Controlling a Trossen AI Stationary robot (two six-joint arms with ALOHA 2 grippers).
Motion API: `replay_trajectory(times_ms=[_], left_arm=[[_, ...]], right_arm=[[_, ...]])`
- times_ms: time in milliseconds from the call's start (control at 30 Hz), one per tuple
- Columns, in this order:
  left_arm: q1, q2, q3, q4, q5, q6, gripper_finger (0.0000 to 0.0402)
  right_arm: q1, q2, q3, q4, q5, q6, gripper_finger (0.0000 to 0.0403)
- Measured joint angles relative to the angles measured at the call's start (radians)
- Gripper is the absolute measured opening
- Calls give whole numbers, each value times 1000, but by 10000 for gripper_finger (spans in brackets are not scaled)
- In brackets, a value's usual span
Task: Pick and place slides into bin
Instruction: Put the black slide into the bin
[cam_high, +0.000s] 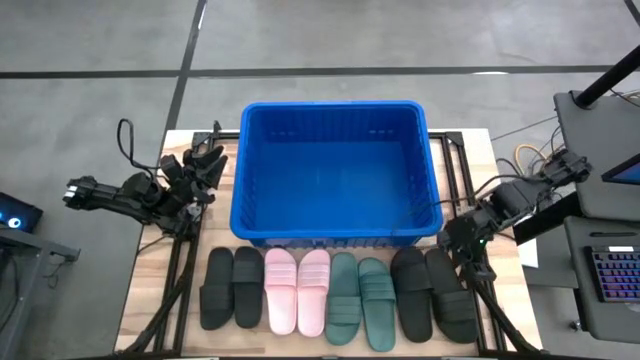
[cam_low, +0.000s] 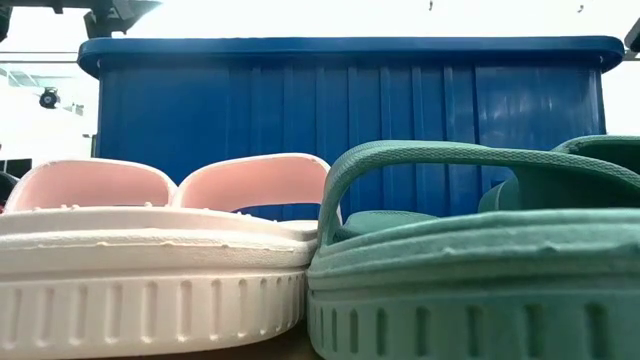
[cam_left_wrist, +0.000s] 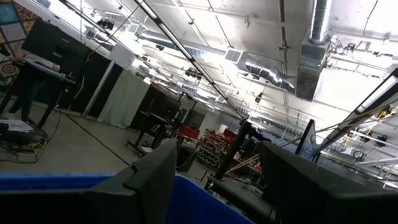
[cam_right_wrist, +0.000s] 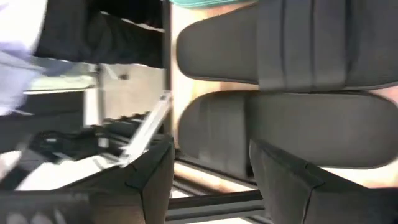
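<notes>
I need to grab the rightmost black slide by its strap's edge (cam_high: 455, 305) with my right gripper next. Then I need to place it into the blue bin (cam_high: 330, 170).
The blue bin (cam_high: 330, 170) stands at the table's middle and far side and holds nothing that shows. Eight slides lie side by side, soles down, along the near edge: a black pair (cam_high: 232, 287), a pink pair (cam_high: 297, 290), a green pair (cam_high: 360, 300) and a second black pair (cam_high: 432, 292). The low view shows the pink pair (cam_low: 150, 250) and the green pair (cam_low: 480, 260) in front of the bin (cam_low: 350, 100). My left gripper (cam_high: 208, 162) is open and empty beside the bin's left wall. My right gripper (cam_high: 452, 238) is open and empty by the bin's near right corner, facing the right black pair (cam_right_wrist: 280, 124).
Black frame rails (cam_high: 180, 270) run along the table's left and right sides. A desk with a keyboard (cam_high: 610, 275) stands past the right edge. Bare wood (cam_high: 500, 180) lies to the right of the bin.
</notes>
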Motion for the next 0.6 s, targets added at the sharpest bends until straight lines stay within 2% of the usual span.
replay_trajectory(times_ms=[167, 400, 600], left_arm=[[0, 1, -1, 0, 0, 0, 217], [0, 0, -2, -1, 0, 0, 217], [0, 1, -2, 0, 1, 0, 217]], right_arm=[[111, 39, -26, 32, 53, 39, 201], [248, 62, -148, 273, 78, 195, 201], [300, 71, -239, 273, 123, 311, 201]])
